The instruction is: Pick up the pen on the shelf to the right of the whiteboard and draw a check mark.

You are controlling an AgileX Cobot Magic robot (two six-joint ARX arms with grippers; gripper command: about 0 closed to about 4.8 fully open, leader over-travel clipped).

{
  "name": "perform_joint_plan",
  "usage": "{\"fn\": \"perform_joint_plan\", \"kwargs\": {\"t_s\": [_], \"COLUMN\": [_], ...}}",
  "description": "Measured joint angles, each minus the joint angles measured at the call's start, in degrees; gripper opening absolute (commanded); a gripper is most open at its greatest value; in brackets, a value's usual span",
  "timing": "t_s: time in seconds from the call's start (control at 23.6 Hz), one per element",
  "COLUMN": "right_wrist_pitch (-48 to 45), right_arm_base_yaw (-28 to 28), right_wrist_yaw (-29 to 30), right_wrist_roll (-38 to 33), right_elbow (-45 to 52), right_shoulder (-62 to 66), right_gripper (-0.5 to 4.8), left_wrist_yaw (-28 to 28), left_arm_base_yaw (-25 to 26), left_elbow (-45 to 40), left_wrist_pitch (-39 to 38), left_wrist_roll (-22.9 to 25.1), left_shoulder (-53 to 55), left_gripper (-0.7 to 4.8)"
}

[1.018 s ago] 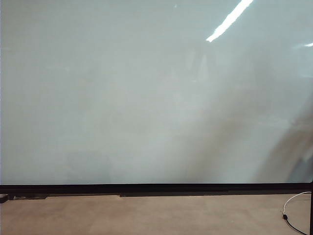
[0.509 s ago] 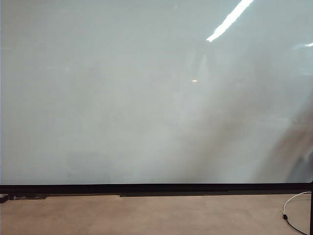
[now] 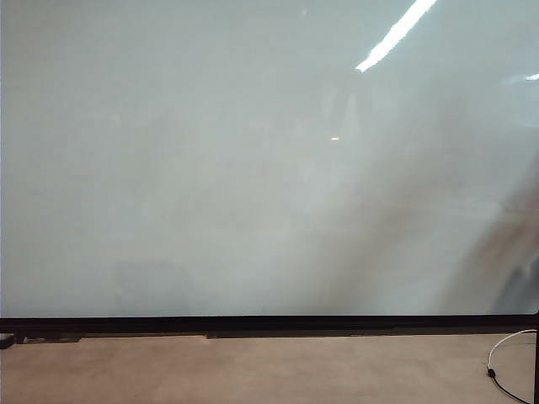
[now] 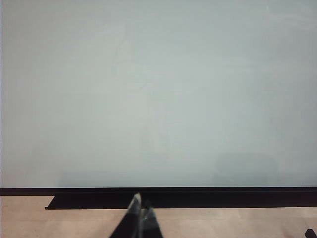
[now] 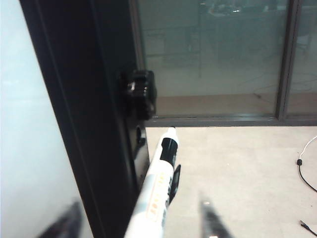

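Observation:
I should grab the pen by its white body (image 5: 145,223) with my right gripper next. The pen's tip then stays free to draw the check mark.
The whiteboard (image 3: 253,168) fills the exterior view, and neither gripper nor any check mark is in view there. In the right wrist view the pen (image 5: 161,183), white with a black band and a white cap, stands along the board's black frame (image 5: 84,124) on a small black shelf clip (image 5: 175,179). My right gripper (image 5: 137,221) is open, its blurred fingers (image 5: 210,220) wide apart on either side of the pen's barrel without touching it. My left gripper (image 4: 141,212) is shut and empty, low in front of the whiteboard (image 4: 158,99).
A black clamp (image 5: 141,94) sits on the frame beyond the pen. Glass doors (image 5: 213,54) stand behind the board's right edge. A white cable (image 3: 505,349) lies on the floor at lower right. A black tray (image 4: 173,198) runs under the board.
A small bright glint has appeared on the whiteboard's middle right. Nothing else differs in the exterior view.

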State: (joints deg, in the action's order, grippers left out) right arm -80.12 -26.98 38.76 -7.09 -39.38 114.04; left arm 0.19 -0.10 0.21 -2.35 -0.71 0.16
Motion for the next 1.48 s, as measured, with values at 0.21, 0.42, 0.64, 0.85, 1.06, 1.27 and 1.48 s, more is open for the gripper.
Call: {"fn": "perform_joint_plan", "kwargs": {"t_s": [0.21,0.42,0.64,0.85,1.06,1.27,1.48], "right_wrist_pitch": [0.0,0.0,0.0,0.0,0.0,0.0,0.0], "right_arm_base_yaw": [0.0,0.7,0.8,0.9,0.9,0.7,0.1], "right_wrist_yaw": [0.0,0.1,0.2,0.2,-0.2,-0.2,-0.2], "right_wrist_roll": [0.0,0.0,0.0,0.0,0.0,0.0,0.0], "right_elbow": [0.0,-0.1,-0.7,-0.7,-0.7,-0.7,-0.7], "right_shoulder": [0.0,0.0,0.2,0.2,0.2,0.2,0.2], "right_gripper": [2.91,2.91,2.59,2.59,2.38,2.36,2.11], "left_wrist_yaw": [0.0,0.0,0.0,0.0,0.0,0.0,0.0], "left_arm_base_yaw": [0.0,0.0,0.0,0.0,0.0,0.0,0.0], "left_elbow": [0.0,0.0,0.0,0.0,0.0,0.0,0.0], "left_wrist_pitch": [0.0,0.0,0.0,0.0,0.0,0.0,0.0], "left_wrist_roll": [0.0,0.0,0.0,0.0,0.0,0.0,0.0], "left_shoulder": [0.0,0.0,0.0,0.0,0.0,0.0,0.0], "left_gripper": [-0.04,-0.04,-0.04,-0.05,-0.04,-0.04,-0.05]}}
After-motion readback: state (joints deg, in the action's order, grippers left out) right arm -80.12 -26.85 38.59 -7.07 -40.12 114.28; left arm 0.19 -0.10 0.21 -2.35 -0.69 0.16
